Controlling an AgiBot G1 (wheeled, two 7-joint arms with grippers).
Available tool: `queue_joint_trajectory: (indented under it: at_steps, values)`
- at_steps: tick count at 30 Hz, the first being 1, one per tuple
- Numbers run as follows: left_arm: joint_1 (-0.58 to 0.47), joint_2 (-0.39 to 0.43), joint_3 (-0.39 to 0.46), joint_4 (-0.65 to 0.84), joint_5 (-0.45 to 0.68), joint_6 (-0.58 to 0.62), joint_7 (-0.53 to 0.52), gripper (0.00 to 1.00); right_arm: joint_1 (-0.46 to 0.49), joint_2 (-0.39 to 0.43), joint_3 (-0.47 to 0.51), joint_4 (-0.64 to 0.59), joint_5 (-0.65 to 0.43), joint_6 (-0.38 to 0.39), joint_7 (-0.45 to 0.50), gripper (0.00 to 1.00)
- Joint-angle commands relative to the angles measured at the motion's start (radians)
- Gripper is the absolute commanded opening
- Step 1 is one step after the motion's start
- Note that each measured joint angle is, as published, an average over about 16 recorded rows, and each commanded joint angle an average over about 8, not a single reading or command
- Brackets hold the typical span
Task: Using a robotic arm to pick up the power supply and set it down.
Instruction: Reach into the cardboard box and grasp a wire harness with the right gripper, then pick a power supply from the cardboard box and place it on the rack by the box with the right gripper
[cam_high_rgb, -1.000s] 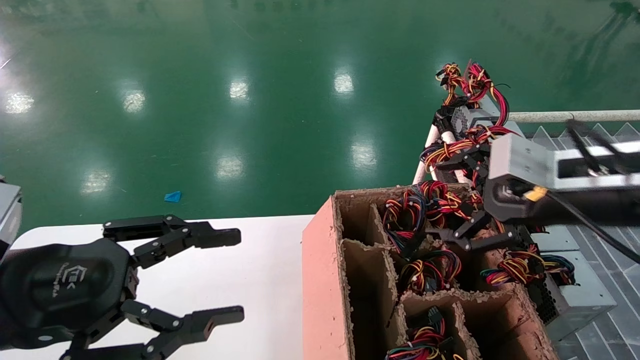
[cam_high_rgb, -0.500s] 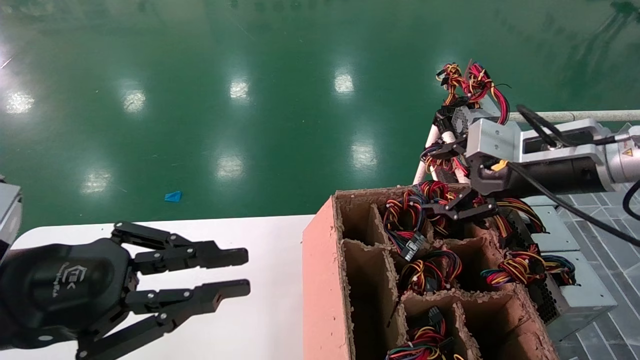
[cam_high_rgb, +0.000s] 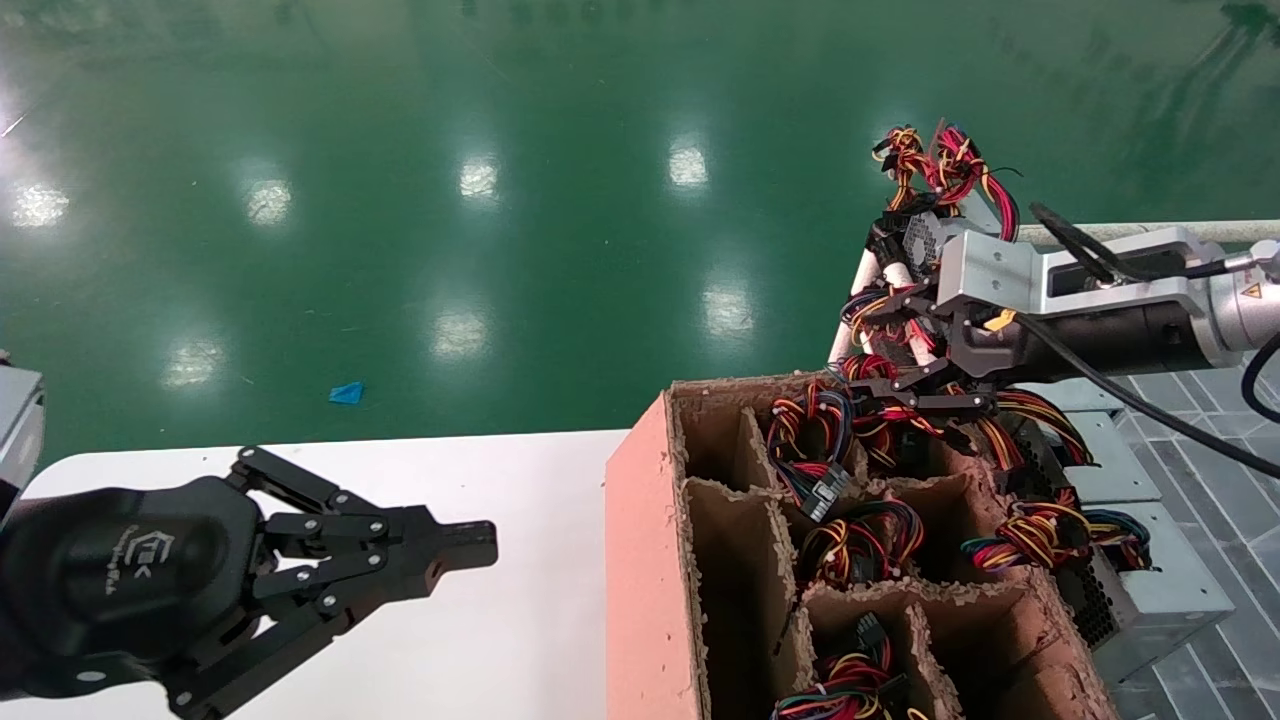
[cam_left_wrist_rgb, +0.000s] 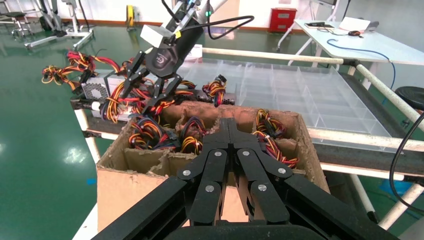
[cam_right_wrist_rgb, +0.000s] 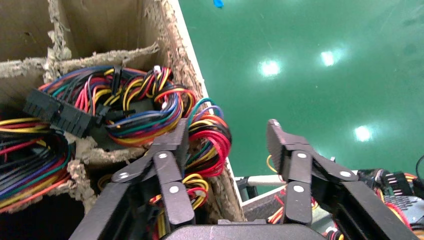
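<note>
My right gripper is going to grab the power supply next by its tied wire bundle's looped top (cam_high_rgb: 866, 367), to pick it up and set it down.
A power supply (cam_high_rgb: 1165, 590), a silver-grey box with a perforated vent face and a tied wire bundle, lies just right of the cardboard carton (cam_high_rgb: 645, 560). My right gripper (cam_high_rgb: 875, 345) (cam_right_wrist_rgb: 227, 130) is open and empty, apart from it, over the carton's far edge. It straddles the cardboard wall: one finger (cam_right_wrist_rgb: 172, 150) rests against a red-yellow wire bundle (cam_right_wrist_rgb: 207, 140) in the corner compartment, the other hangs outside over the floor. My left gripper (cam_high_rgb: 485, 545) (cam_left_wrist_rgb: 229, 125) is shut on nothing above the white table, pointing at the carton.
The carton's compartments hold several coloured wire bundles (cam_high_rgb: 860, 540). Another grey box with long looping red cables (cam_high_rgb: 935, 235) sits behind the carton on a rail. A clear divided tray (cam_left_wrist_rgb: 300, 85) lies to the right. The white table (cam_high_rgb: 480, 640) lies under my left arm.
My left gripper went from wide open to shut. My right gripper moved slightly down at the carton's far right corner and closed partway.
</note>
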Motion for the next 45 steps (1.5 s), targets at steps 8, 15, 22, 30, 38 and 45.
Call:
queue_joint_trajectory:
  at_steps: [8,15,22,30,38,45]
  values:
    - [0.0,0.0,0.0,0.0,0.0,0.0,0.0,0.0,0.04,-0.026,-0.017,-0.078,-0.025,-0.012,-0.045,0.0]
    - [0.0,0.0,0.0,0.0,0.0,0.0,0.0,0.0,0.062,-0.048,-0.042,-0.113,-0.061,-0.015,-0.065,0.0]
    - [0.0,0.0,0.0,0.0,0.0,0.0,0.0,0.0,0.077,-0.058,-0.051,-0.135,-0.076,0.002,-0.09,0.0]
    - [0.0,0.0,0.0,0.0,0.0,0.0,0.0,0.0,0.093,-0.054,-0.033,-0.156,-0.048,-0.024,-0.114,0.0]
    - [0.0,0.0,0.0,0.0,0.0,0.0,0.0,0.0,0.103,-0.034,-0.004,-0.162,-0.004,-0.059,-0.139,0.0]
    - [0.0,0.0,0.0,0.0,0.0,0.0,0.0,0.0,0.12,0.0,0.03,-0.142,0.045,-0.089,-0.159,0.0]
